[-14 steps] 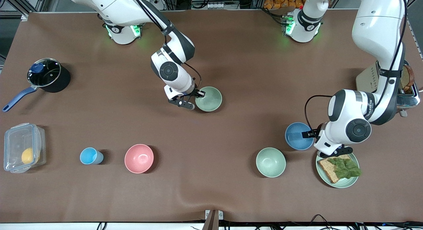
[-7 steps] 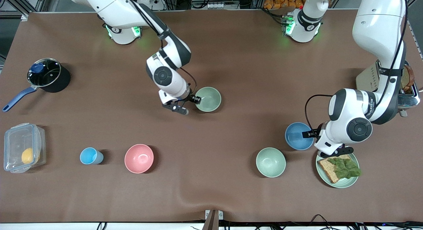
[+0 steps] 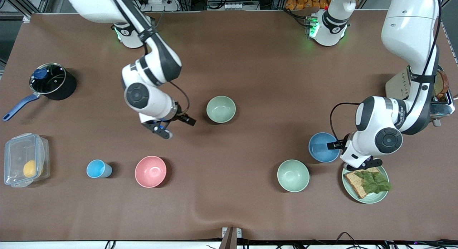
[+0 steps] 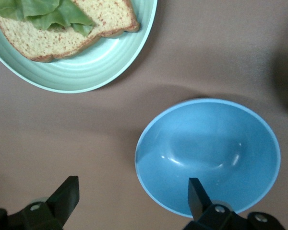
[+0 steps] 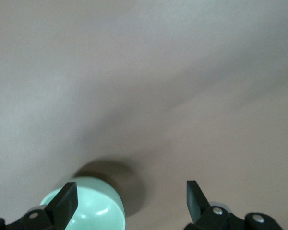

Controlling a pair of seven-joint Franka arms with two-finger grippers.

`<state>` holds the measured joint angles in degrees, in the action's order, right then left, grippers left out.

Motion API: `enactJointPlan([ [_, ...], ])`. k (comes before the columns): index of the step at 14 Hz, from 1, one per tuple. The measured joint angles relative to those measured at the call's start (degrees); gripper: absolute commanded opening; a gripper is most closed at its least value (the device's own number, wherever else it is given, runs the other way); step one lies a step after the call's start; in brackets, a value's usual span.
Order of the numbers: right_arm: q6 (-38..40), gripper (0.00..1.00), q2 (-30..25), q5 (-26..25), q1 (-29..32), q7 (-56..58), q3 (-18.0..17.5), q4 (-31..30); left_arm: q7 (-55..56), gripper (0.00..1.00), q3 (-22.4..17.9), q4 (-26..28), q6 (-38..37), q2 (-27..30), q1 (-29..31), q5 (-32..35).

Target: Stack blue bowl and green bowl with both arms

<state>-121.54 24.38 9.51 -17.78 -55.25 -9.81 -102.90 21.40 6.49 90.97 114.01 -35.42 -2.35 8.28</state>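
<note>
My left gripper is to grab the blue bowl's rim point(image 3: 334, 136) next, so that it can stack the blue bowl in the sage-green bowl point(image 3: 220, 109).
The blue bowl point(image 3: 323, 147) sits upright on the table beside the bread plate. My left gripper point(image 3: 335, 146) is open and straddles its rim, one fingertip over the inside and one outside; the left wrist view shows the bowl point(image 4: 209, 153) and the gripper point(image 4: 132, 191). The sage-green bowl point(image 3: 220, 109) stands alone mid-table. My right gripper point(image 3: 164, 131) is open and empty, over bare table apart from that bowl, toward the right arm's end. The right wrist view shows the gripper point(image 5: 130, 191) and the green bowl point(image 5: 86, 206) by one fingertip.
A mintier green bowl point(image 3: 293, 175) and a plate point(image 3: 379, 198) with bread and lettuce lie near the blue bowl. A pink bowl point(image 3: 150, 171), a sky-blue cup point(image 3: 97, 169), a clear box point(image 3: 25, 165) and a pot point(image 3: 50, 81) are toward the right arm's end. A toaster point(image 3: 400, 86) stands by the left arm.
My right gripper has drawn away from the green bowl's rim toward the right arm's end of the table. The bowl has shifted slightly that way. The left arm has not moved.
</note>
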Motion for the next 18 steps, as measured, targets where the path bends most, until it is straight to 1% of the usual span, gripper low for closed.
enactJointPlan([
  [4, -5.13, 1.00, 3.86, 0.01, -1.19, -15.07, -0.22, -0.40, 0.06, 1.00, 0.08, 0.17, 3.58, -1.39, -0.17, 0.00],
  [7, -6.62, 1.00, 6.18, 0.01, -2.21, -20.29, -0.22, -0.68, 0.06, 1.00, -0.06, 0.42, 5.11, -2.35, 0.10, 0.00],
  [10, -10.62, 1.00, 6.37, 0.02, -2.39, -26.19, -0.24, -3.01, 0.06, 1.00, -0.14, 0.67, 7.89, -4.74, 0.77, 0.00],
  [11, -11.91, 1.00, 6.45, 0.02, -2.89, -27.83, -0.26, -3.75, 0.06, 0.53, -0.12, 0.71, 8.21, -5.38, 0.77, 0.00],
  [12, -13.13, 1.00, 6.63, 0.02, -3.47, -29.22, -0.28, -4.31, 0.06, 0.10, -0.06, 0.81, 8.32, -5.80, 0.72, 0.00],
  [13, -14.08, 1.00, 6.91, 0.02, -3.99, -30.11, -0.29, -4.67, 0.06, 0.00, -0.04, 0.85, 8.36, -5.99, 0.73, 0.00],
  [16, -16.17, 1.00, 7.67, 0.02, -5.05, -31.01, -0.32, -5.71, 0.06, 0.00, -0.05, 0.75, 8.45, -5.96, 0.83, 0.00],
  [18, -18.68, 1.00, 7.74, 0.02, -5.24, -31.05, -0.41, -7.56, 0.06, 0.00, 0.06, 0.57, 8.54, -5.81, 0.80, 0.00],
])
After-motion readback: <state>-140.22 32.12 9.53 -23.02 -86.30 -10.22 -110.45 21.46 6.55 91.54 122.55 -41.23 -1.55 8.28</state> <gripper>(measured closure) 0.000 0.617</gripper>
